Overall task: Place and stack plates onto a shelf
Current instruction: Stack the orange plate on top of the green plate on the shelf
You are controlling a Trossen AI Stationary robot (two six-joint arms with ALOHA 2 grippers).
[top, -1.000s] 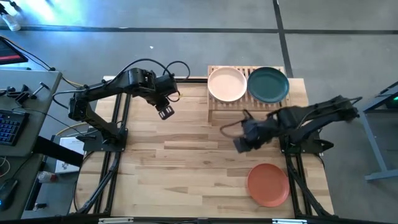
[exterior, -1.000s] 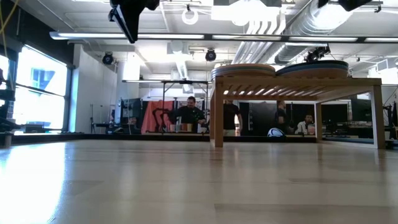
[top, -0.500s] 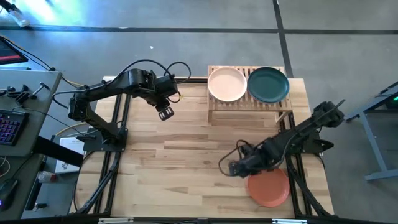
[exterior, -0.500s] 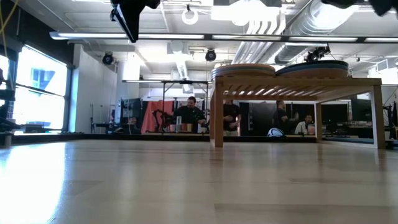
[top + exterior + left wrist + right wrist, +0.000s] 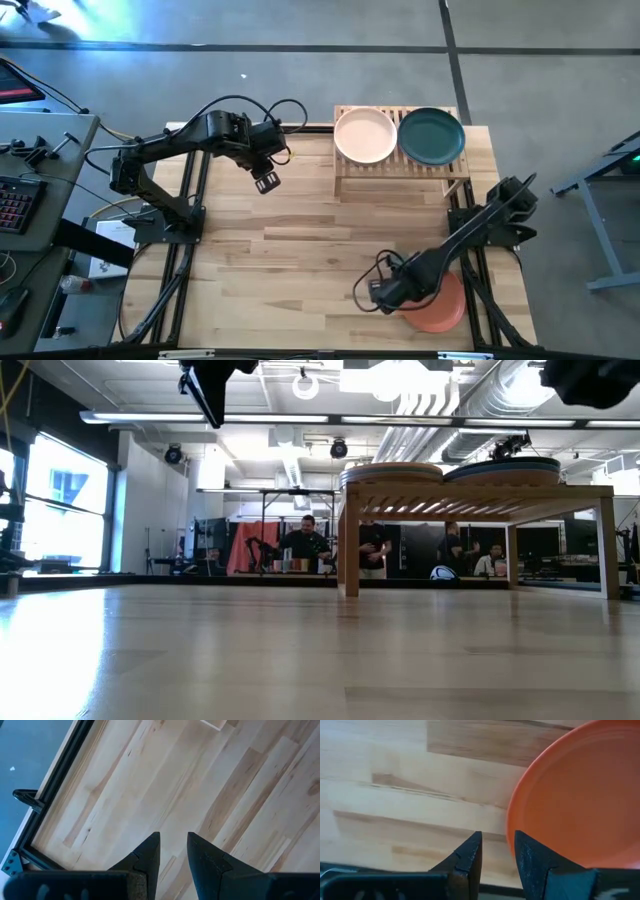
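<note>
I will stack the terracotta plate onto the dark green plate (image 5: 431,136) next. I will grab the terracotta plate by its rim with my right gripper to do so.
A terracotta plate (image 5: 447,306) lies flat on the table near the front right corner; it also shows in the right wrist view (image 5: 570,790). My right gripper (image 5: 378,297) hovers at the plate's left rim, narrowly open (image 5: 497,840), with the rim just beside one finger. A pale peach plate (image 5: 365,135) and a dark green plate (image 5: 431,136) rest side by side on the bamboo shelf (image 5: 400,167) at the far edge. My left gripper (image 5: 266,182) hangs above the table's far left, narrowly open and empty (image 5: 173,837).
In the low view the shelf (image 5: 480,495) stands on legs with open space beneath it, and both plates sit on its top. The middle and left of the butcher-block tabletop (image 5: 280,260) show bare wood. A desk with a keyboard (image 5: 15,200) stands off the table's left side.
My right gripper has swung from just in front of the shelf toward the table's near edge and has come to the terracotta plate's left rim. The plates have stayed where they were.
</note>
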